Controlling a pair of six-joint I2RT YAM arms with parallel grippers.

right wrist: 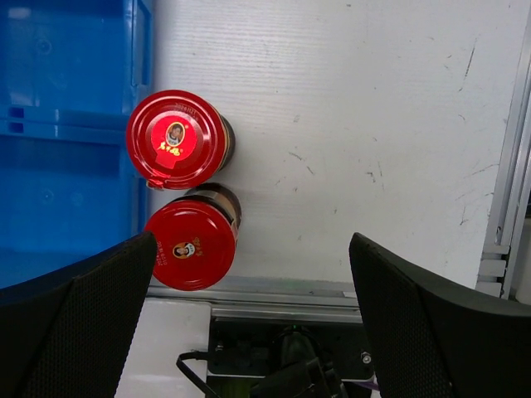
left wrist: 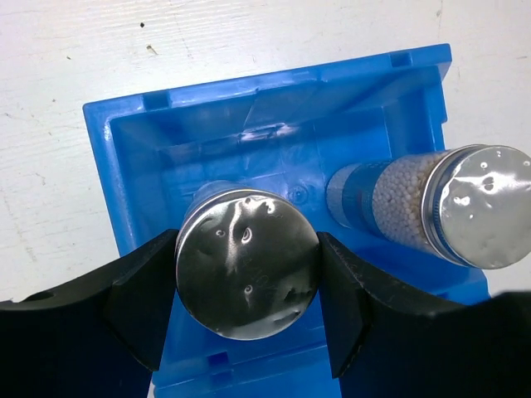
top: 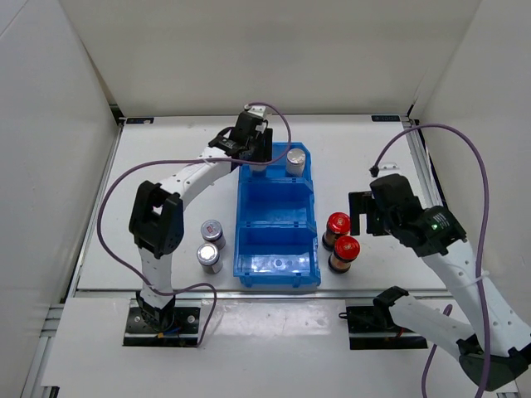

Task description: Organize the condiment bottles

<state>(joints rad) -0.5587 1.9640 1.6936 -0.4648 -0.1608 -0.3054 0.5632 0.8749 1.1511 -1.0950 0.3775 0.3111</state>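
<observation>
The white-blue bottle is upright inside the far section of the blue bin, clear of the second one, and would land, so it is time for my left gripper to open.
My left gripper [top: 255,157] is shut on a white-blue bottle with a silver cap [left wrist: 247,264], held upright in the far compartment of the blue bin [top: 276,217]. The second white-blue bottle [top: 295,160] stands in that same compartment, to the right; it also shows in the left wrist view [left wrist: 431,203]. Two dark bottles with red caps [top: 338,224] [top: 345,247] stand on the table just right of the bin, and show in the right wrist view [right wrist: 176,138] [right wrist: 189,243]. Two short grey bottles [top: 213,231] [top: 209,256] stand left of the bin. My right gripper [top: 365,214] is open and empty, right of the red caps.
The bin's middle and near compartments hold nothing. White walls enclose the table on three sides. A metal rail [right wrist: 506,166] runs along the table's right edge. The near table edge and the arm base [right wrist: 282,356] lie just below the red-capped bottles.
</observation>
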